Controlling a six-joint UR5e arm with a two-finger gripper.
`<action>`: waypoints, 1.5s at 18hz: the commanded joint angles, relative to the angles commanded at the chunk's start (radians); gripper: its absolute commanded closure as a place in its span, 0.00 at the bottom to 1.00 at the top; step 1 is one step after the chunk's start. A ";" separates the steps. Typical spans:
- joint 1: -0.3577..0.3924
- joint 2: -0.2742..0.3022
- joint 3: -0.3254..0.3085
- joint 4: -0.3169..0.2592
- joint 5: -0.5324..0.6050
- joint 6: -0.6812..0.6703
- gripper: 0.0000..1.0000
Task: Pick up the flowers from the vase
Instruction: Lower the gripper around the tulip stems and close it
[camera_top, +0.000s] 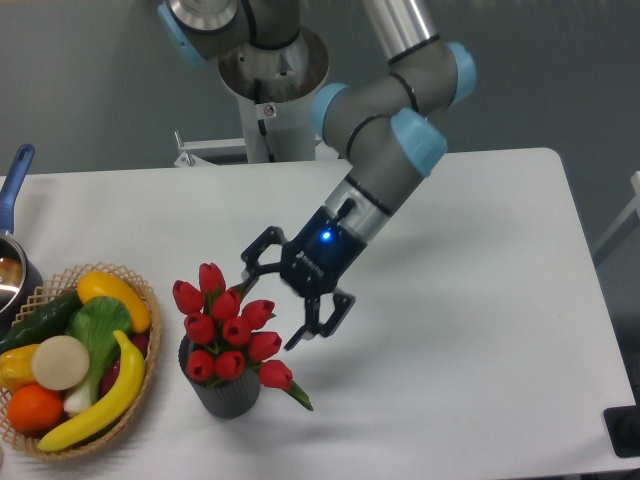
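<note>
The robot's gripper will next grab the bunch of red tulips (228, 328) by its stems to lift the flowers out of the vase (222, 393).
A bunch of red tulips (228, 328) stands in a short dark grey ribbed vase (222, 393) near the front of the white table. My gripper (268, 305) is open and reaches in from the right at flower height. One finger (258, 253) is behind the blooms and the other (318, 322) is in front and to the right. The fingertips are close beside the bunch, and the jaws hold nothing.
A wicker basket (140, 350) with toy bananas, an orange and vegetables sits at the front left. A blue-handled pot (14, 190) shows at the left edge. The arm base stands behind the table's far edge.
</note>
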 joint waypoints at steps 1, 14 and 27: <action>-0.008 -0.008 0.003 0.000 0.000 0.000 0.00; -0.058 -0.031 0.023 0.000 -0.005 0.029 0.07; -0.054 0.015 0.015 0.000 -0.009 -0.048 0.98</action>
